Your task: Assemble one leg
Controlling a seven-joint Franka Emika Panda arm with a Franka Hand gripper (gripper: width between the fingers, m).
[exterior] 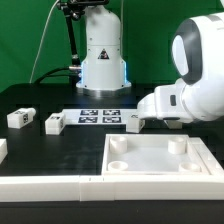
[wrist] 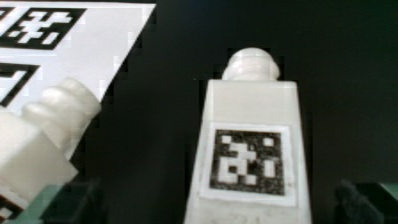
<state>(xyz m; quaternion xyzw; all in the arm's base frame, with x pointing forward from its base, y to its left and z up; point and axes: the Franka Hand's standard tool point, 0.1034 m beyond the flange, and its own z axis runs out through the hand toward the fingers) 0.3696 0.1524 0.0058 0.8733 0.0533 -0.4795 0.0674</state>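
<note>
My gripper closes on the white leg now: its fingers reach down both sides of the white leg's tagged body (wrist: 247,160), so closing now would catch the leg.
In the wrist view a white leg (wrist: 249,140) with a black-and-white tag lies on the black table, its rounded peg end pointing away. My gripper (wrist: 222,205) is open and straddles it, one dark finger (wrist: 68,205) on each side with a gap to the leg. A second leg (wrist: 45,130) lies tilted close beside it. In the exterior view my gripper (exterior: 136,122) is low over the table just right of the marker board (exterior: 100,115). The leg under it is mostly hidden by the hand. Two more legs (exterior: 20,117) (exterior: 55,123) lie to the exterior view's left.
The large white square piece with corner holes (exterior: 155,158) lies in front of my gripper. A long white rail (exterior: 40,185) lies along the front left. The marker board's corner shows in the wrist view (wrist: 45,40). The robot base (exterior: 100,55) stands behind.
</note>
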